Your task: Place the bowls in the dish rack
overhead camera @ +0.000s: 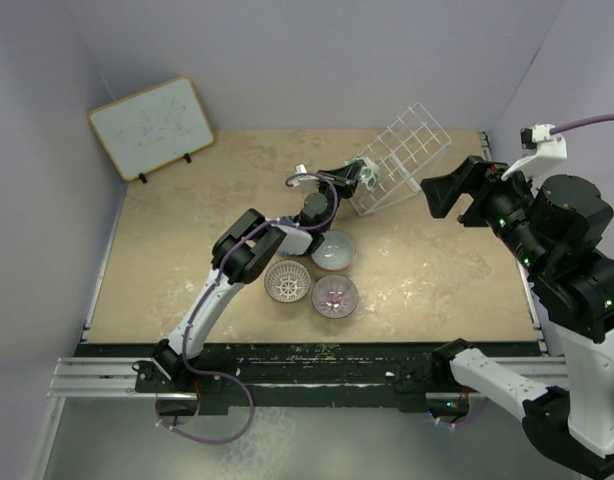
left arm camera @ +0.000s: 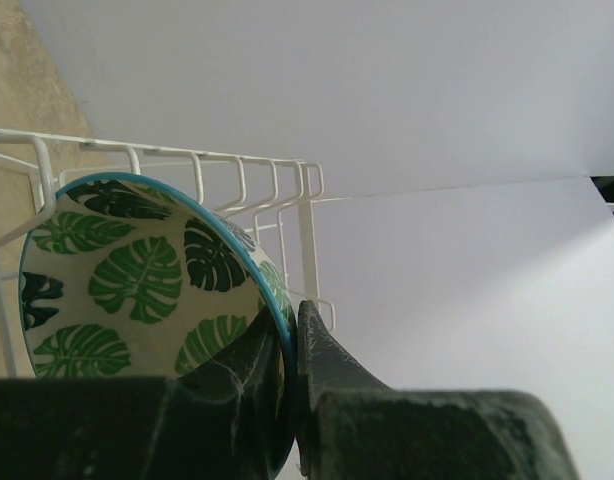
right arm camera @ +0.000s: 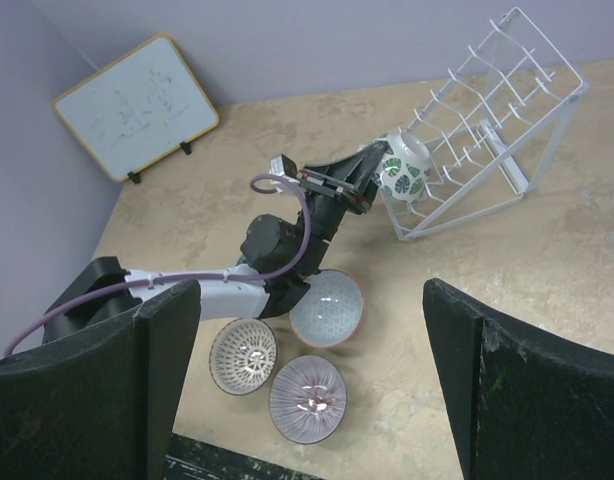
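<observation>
The leaf bowl's rim is among the wires and the bowl would stay tipped on its side in the rack [overhead camera: 402, 155], so now it is time to open my left gripper.
My left gripper [left arm camera: 292, 322] is shut on the rim of a green-and-white leaf bowl [left arm camera: 137, 270], one finger inside and one outside. It holds the bowl [overhead camera: 370, 175] tipped on its side at the lower left corner of the white wire dish rack [overhead camera: 402, 155], among the wires [left arm camera: 237, 175]. I cannot tell whether the bowl rests on them. Four bowls sit on the table: a grey one [overhead camera: 333, 250], a brown-white lattice one [overhead camera: 288, 282], a purple one [overhead camera: 335, 296] and a blue one under the left arm. My right gripper [overhead camera: 457, 195] hangs open and empty, high to the right of the rack.
A wood-framed whiteboard [overhead camera: 152, 125] leans at the back left corner. Walls close the table on the left, back and right. The left arm stretches across the table above the grey bowl [right arm camera: 327, 308]. The rack [right arm camera: 497, 130] stands slanted at the back right.
</observation>
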`<state>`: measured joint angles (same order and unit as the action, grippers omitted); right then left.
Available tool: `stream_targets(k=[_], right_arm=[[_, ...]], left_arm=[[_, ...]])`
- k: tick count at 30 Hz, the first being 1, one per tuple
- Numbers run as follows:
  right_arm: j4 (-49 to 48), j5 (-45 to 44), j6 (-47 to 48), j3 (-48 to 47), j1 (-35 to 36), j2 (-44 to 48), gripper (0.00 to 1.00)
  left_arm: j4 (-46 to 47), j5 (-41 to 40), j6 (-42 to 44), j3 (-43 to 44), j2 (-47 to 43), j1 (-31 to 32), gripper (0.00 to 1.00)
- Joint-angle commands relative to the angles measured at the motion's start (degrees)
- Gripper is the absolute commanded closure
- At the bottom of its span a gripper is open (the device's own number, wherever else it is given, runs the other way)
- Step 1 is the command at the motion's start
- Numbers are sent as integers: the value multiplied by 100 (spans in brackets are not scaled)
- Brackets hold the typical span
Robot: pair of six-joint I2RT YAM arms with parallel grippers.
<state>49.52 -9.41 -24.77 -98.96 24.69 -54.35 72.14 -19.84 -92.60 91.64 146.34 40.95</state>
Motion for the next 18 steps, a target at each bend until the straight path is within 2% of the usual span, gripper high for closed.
stream_targets(k=[1,4,9,18], right_arm=[[-118,98,161,22,-24,-57,6],[-127,106,157,35,-25,-54,6],[-152,140,157,72,-25,-82,6],[-125,159,149,18,-25,-68,6]], left_arm=[[602,-112,-224,246,-43,-48,99],[636,-124,-301,237,5,-56,92],[669,-178,-377,83,-31,-73,74],[125,-67,-287,-157,-457,-108,42]])
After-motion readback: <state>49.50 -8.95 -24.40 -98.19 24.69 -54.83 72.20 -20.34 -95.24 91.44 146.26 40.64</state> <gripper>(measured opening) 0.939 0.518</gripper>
